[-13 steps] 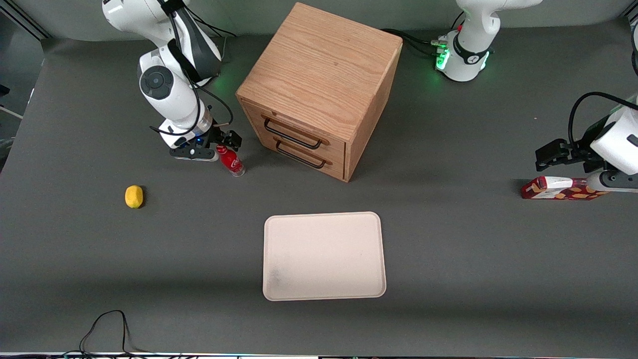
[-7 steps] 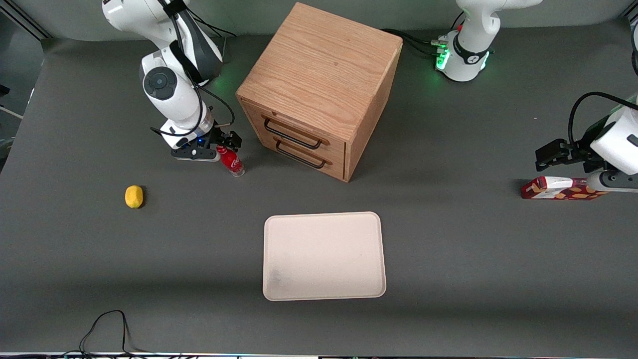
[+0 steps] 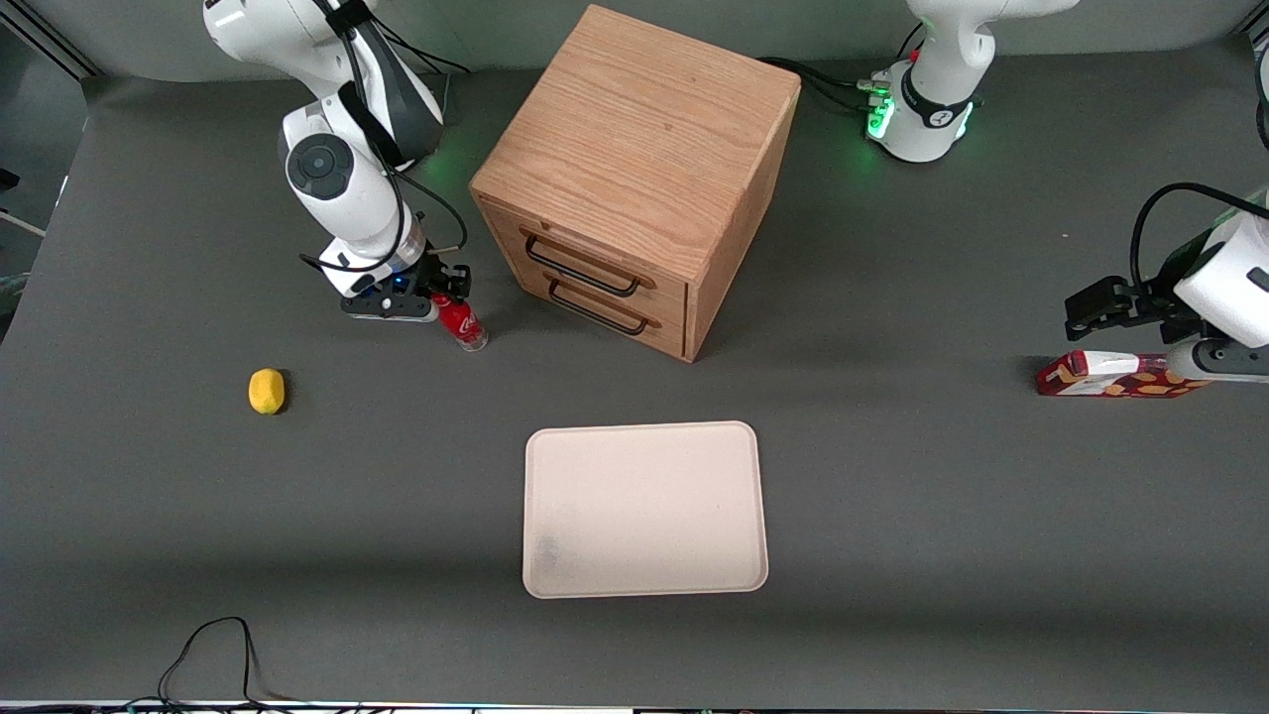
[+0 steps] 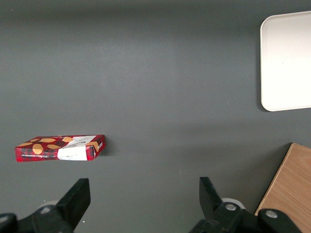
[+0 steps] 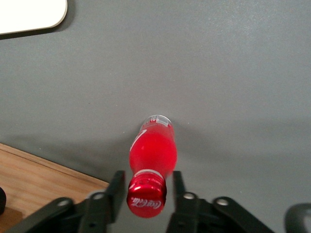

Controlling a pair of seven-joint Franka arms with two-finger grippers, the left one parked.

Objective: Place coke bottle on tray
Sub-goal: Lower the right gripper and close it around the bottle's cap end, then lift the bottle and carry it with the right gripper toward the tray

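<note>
The coke bottle's base has to stay free to stand on the cream tray (image 3: pixel 644 508), so I should grab the bottle by its red cap next.
The coke bottle (image 3: pixel 465 326) is small and red, and stands upright on the grey table in front of the wooden cabinet, toward the working arm's end. My right gripper (image 3: pixel 447 288) is down over its top. In the right wrist view the bottle (image 5: pixel 151 148) has its red cap between the two fingers (image 5: pixel 116 189), with a narrow gap showing on each side. The gripper (image 5: pixel 148 177) is open and straddles the cap. The cream tray (image 3: pixel 644 508) lies empty, nearer the front camera than the cabinet; one corner of the tray (image 5: pixel 29 14) shows in the right wrist view.
The wooden two-drawer cabinet (image 3: pixel 634 149) stands close beside the bottle, and its edge (image 5: pixel 39 177) shows next to the gripper. A yellow lemon (image 3: pixel 266 390) lies nearer the front camera than the gripper. A flat red snack box (image 3: pixel 1110 375) lies at the parked arm's end.
My gripper has sunk a little over the bottle, its fingers have drawn closer together around the cap, and the cap still shows partly in the front view. The bottle has not moved.
</note>
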